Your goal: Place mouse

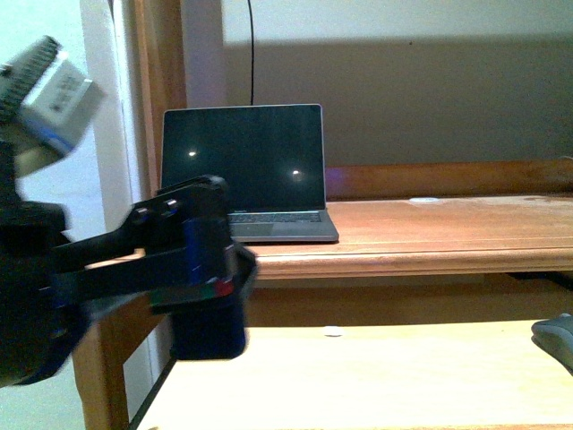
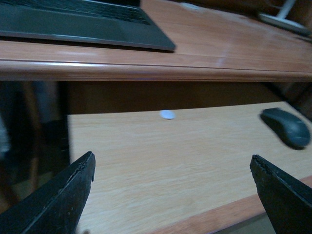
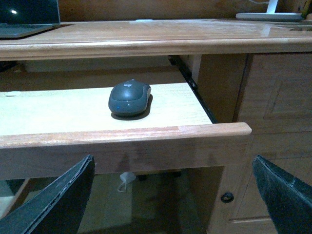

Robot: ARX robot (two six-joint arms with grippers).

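Note:
The mouse has to go beside the laptop. My right gripper next needs to grab the mouse by its two long sides.
The mouse is a small dark grey oval lying on the pale pull-out tray near its right end. It also shows in the left wrist view and at the right edge of the front view. My right gripper is open and empty, in front of the tray's front edge and higher than it, apart from the mouse. My left gripper is open and empty above the tray's left part, well to the left of the mouse. My left arm fills the front view's lower left.
An open laptop with a dark screen stands on the wooden desk top above the tray. A small white spot lies on the tray. A cabinet door with a knob is to the right. A white lamp base stands at the far right.

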